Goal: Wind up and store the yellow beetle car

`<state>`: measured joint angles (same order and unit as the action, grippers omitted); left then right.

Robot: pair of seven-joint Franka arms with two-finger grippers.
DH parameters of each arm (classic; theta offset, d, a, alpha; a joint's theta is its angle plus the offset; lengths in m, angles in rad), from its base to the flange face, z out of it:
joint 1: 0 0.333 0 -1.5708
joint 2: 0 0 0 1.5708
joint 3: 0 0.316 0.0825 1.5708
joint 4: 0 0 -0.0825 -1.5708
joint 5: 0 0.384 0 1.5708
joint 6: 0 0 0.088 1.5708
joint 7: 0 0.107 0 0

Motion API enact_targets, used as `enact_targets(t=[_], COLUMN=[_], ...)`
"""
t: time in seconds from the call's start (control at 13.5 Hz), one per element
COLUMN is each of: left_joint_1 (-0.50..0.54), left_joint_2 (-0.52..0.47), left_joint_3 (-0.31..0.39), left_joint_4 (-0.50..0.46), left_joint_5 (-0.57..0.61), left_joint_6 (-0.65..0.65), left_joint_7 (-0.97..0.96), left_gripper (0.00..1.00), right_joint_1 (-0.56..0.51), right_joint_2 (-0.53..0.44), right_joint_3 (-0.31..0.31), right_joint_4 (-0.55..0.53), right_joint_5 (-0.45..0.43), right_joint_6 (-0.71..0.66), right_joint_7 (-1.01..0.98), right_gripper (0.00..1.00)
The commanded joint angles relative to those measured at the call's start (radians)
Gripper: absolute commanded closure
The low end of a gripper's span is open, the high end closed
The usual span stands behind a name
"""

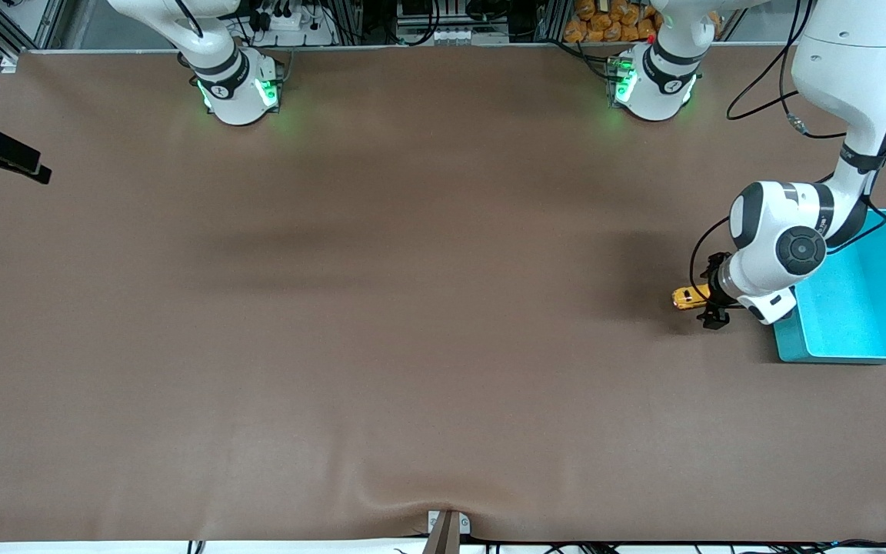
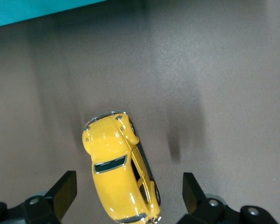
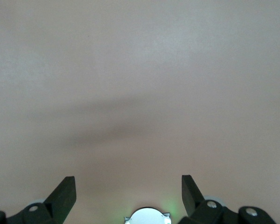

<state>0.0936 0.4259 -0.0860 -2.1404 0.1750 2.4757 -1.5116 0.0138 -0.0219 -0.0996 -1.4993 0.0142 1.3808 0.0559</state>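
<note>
I need to close my left gripper on the car now. Its fingers are around the roof of the yellow beetle car, so they would catch the car.
The yellow beetle car stands on the brown table beside the turquoise bin, on the side toward the right arm's end. My left gripper is low over the car. In the left wrist view the car lies partly between the open fingers, with a gap on each side, and the gripper does not touch it. My right gripper is open and empty over bare table. It shows at the left edge of the front view.
The bin sits at the left arm's end of the table; its edge shows in the left wrist view. The left arm's forearm hangs over the bin's rim. The right arm's base stands at the table's top edge.
</note>
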Motion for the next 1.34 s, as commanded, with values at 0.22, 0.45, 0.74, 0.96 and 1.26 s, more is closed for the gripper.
enact_targets(t=[0.22, 0.45, 0.74, 0.96, 1.26], left_joint_1=[0.008, 0.008, 0.008, 0.006, 0.003], left_joint_2=[-0.001, -0.003, -0.006, -0.032, -0.101], left_joint_3=[-0.006, -0.006, -0.006, -0.006, -0.008], left_joint_4=[-0.035, -0.035, -0.033, -0.029, 0.038], left_joint_5=[0.028, 0.028, 0.028, 0.028, 0.028], left_joint_6=[0.042, 0.043, 0.063, 0.054, -0.082], left_joint_7=[-0.022, -0.022, -0.021, -0.001, 0.079], left_gripper=[0.11, 0.50, 0.78, 0.83, 0.89], right_joint_1=[0.003, -0.003, -0.012, -0.018, -0.018], right_joint_2=[-0.004, -0.001, -0.001, -0.003, -0.003], right_joint_3=[-0.002, -0.005, -0.005, -0.006, -0.005], right_joint_4=[0.016, 0.016, 0.016, 0.016, 0.016], right_joint_5=[0.007, 0.007, 0.007, 0.007, 0.007], right_joint_6=[0.027, 0.026, 0.023, 0.018, 0.015], right_joint_7=[0.033, 0.033, 0.033, 0.033, 0.033], right_gripper=[0.00, 0.00, 0.00, 0.00, 0.00])
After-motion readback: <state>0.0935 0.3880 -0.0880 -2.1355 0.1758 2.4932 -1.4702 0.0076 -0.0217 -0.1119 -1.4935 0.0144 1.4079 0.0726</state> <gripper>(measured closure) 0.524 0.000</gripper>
